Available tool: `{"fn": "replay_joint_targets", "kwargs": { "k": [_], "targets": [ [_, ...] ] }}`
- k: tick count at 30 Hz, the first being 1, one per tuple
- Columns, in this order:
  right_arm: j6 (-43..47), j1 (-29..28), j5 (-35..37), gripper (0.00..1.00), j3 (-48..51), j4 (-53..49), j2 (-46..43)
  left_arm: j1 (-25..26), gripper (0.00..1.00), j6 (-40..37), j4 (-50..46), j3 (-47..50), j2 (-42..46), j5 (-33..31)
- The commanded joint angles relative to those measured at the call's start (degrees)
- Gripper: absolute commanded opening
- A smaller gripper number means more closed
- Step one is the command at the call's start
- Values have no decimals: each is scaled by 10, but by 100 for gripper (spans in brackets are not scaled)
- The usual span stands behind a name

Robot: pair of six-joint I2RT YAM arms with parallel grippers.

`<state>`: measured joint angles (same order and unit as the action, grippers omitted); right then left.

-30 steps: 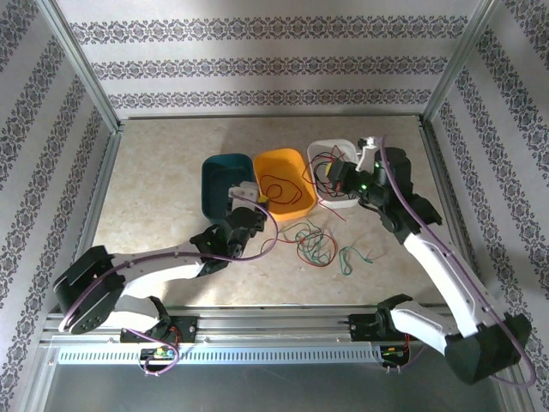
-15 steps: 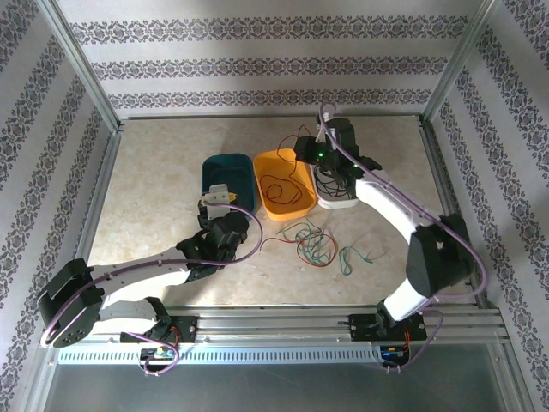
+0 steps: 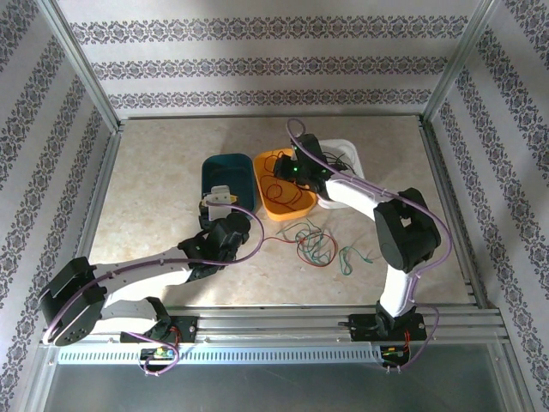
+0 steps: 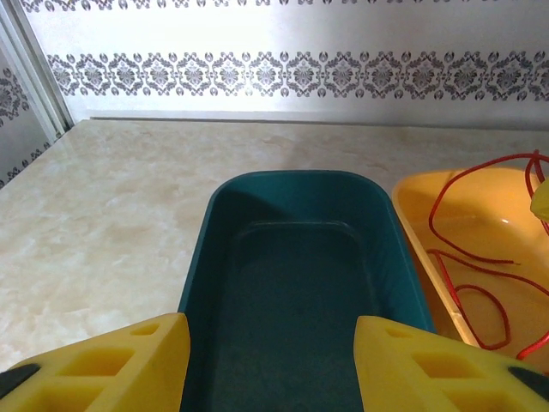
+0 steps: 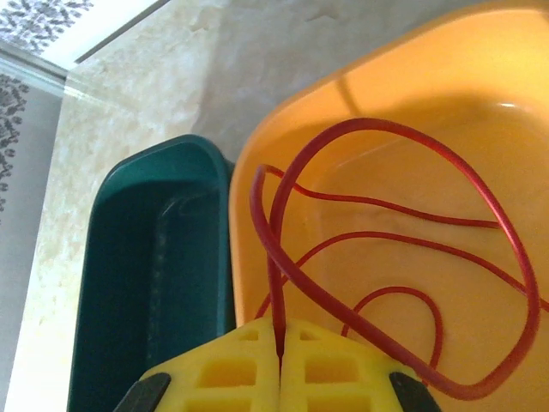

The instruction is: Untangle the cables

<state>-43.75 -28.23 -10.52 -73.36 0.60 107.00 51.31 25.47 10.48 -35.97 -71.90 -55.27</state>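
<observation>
I should get the red cable untangled from the green cable, so my left gripper should next grab the red cable by the piece sticking out of the tangle.
My right gripper [image 3: 289, 172] hangs over the orange bin [image 3: 298, 206], shut on a thin red cable [image 5: 377, 129]. The strand runs into the seam between the two yellow fingers [image 5: 232, 369] of that gripper [image 5: 280, 343], and its loops lie in the orange bin [image 5: 429, 77]. More red loops [image 4: 463, 257] rest on this bin's floor. A tangle of green and red cables [image 3: 313, 242] lies on the table in front of the bins, and a green strand [image 3: 352, 256] lies to its right. My left gripper [image 3: 221, 199] stands open at the near end of the teal bin [image 3: 227, 172], its jaws [image 4: 270, 369] holding nothing.
The teal bin [image 4: 296, 176] has nothing in it. A white bin [image 3: 345, 151] stands right of the orange one, partly behind my right arm. Metal frame posts and patterned walls close in the marble tabletop [image 3: 154, 172]. The arm bases sit on a rail [image 3: 274, 326] at the near edge.
My right arm has swung left from the white bin to over the orange bin, carrying the red cable. My left gripper moved left from beside the orange bin to the near end of the teal bin, then stayed still.
</observation>
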Motion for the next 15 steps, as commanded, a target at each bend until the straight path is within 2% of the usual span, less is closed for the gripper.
{"fn": "replay_joint_targets", "kwargs": {
  "k": [1,2,4,5,6,11,15],
  "targets": [
    [-23,6,19,0,-13,-3,-1,-1,53,-14,4,-13,-5,10],
    [-27,8,19,10,-15,-8,-3,-1,53,-14,4,-13,-7,11],
    [-27,11,8,37,-18,-17,-11,-1,53,-20,8,-15,-7,16],
    [-27,12,2,42,-16,-17,-18,-1,53,-23,8,-16,-7,17],
    [-23,14,-12,45,-12,-13,-27,-1,53,-25,9,-17,-8,20],
    [-2,14,-30,46,26,-23,-104,-1,53,-28,9,-19,-15,41],
    [35,14,-19,48,78,-73,-196,-1,53,-57,37,-20,-33,118]
  ]
}}
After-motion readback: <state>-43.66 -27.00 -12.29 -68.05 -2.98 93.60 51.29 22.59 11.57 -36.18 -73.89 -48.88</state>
